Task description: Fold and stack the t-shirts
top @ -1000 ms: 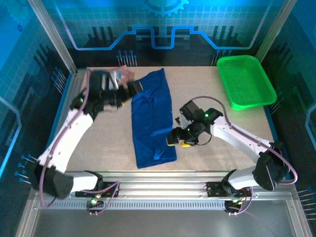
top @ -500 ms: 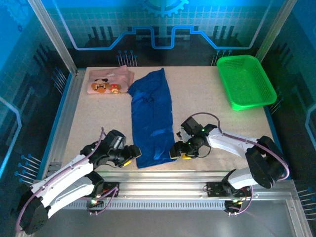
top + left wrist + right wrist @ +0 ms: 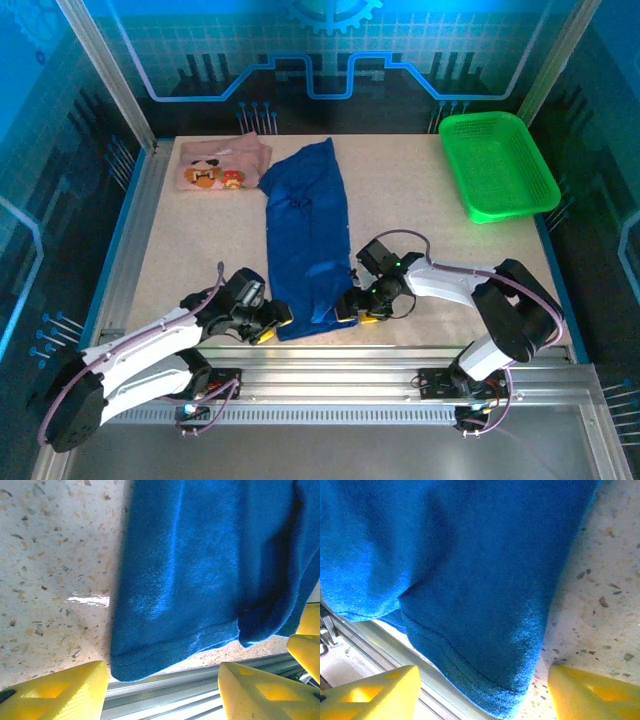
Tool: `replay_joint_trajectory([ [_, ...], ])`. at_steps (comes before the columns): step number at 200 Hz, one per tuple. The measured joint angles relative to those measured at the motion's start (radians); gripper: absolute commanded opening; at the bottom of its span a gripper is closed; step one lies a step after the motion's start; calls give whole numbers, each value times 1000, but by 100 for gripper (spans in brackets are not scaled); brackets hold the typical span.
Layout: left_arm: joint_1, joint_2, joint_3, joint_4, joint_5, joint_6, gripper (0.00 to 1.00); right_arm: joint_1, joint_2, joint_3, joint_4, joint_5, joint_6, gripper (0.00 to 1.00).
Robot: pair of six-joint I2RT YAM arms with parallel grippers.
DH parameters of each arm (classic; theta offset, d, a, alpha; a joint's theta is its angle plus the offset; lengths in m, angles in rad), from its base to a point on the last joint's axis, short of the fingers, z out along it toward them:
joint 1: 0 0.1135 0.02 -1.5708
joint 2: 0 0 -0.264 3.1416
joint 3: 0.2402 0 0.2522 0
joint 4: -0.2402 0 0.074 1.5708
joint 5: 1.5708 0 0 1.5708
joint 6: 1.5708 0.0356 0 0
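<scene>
My right gripper should grab the royal-blue t-shirt [image 3: 308,240] by its near hem corner [image 3: 353,321] next, opposite my left gripper's corner. Then the hem can be folded over evenly.
The royal-blue t-shirt [image 3: 308,240] lies as a long narrow strip down the middle of the table, its hem at the near edge. The pink t-shirt [image 3: 222,166] with cartoon faces sits folded at the back left. My left gripper [image 3: 274,325] is open at the blue hem's near-left corner, and that corner [image 3: 150,655] lies between its yellow fingers [image 3: 55,692]. My right gripper [image 3: 348,313] is open at the near-right corner, where the hem [image 3: 490,680] lies between its yellow fingers [image 3: 592,692]. Neither gripper holds any cloth.
A green mesh basket [image 3: 500,165] stands at the back right. The metal rail [image 3: 330,362] along the table's near edge runs just below both grippers. Bare speckled tabletop [image 3: 430,230] lies on either side of the blue shirt.
The left arm swung from the pink shirt at the back left down to the blue shirt's near-left corner. The right gripper moved nearer to the near-right corner.
</scene>
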Motion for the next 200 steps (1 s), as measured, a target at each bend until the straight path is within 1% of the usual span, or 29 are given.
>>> replay_joint_trajectory([
  [23, -8, 30, -9, 31, 0, -10, 56, 0, 21, 17, -15, 1, 7, 67],
  [33, -10, 51, -15, 53, 0, -15, 52, 0, 30, 26, -24, 3, 10, 65],
  [60, -18, 154, -16, 149, 4, -26, 43, 0, 60, 53, -55, 8, 23, 58],
  [72, -26, 208, 5, 193, 10, -25, 39, 0, 74, 67, -74, 15, 30, 50],
  [94, -31, 293, 40, 252, 11, -19, 24, 0, 95, 86, -105, 35, 40, 28],
  [114, -32, 325, 55, 265, 11, -13, 10, 3, 106, 91, -114, 52, 37, 15],
  [132, -38, 299, 55, 240, 2, -8, 6, 22, 105, 92, -95, 59, 28, 9],
  [147, -42, 228, 54, 188, -12, -6, 5, 37, 97, 91, -97, 67, 26, 5],
  [176, -54, 41, 51, 81, -44, -8, 4, 40, 33, 82, -119, 85, 28, 3],
  [200, -97, -39, 49, 9, -65, -24, 3, 54, -34, 74, -157, 99, 43, 3],
])
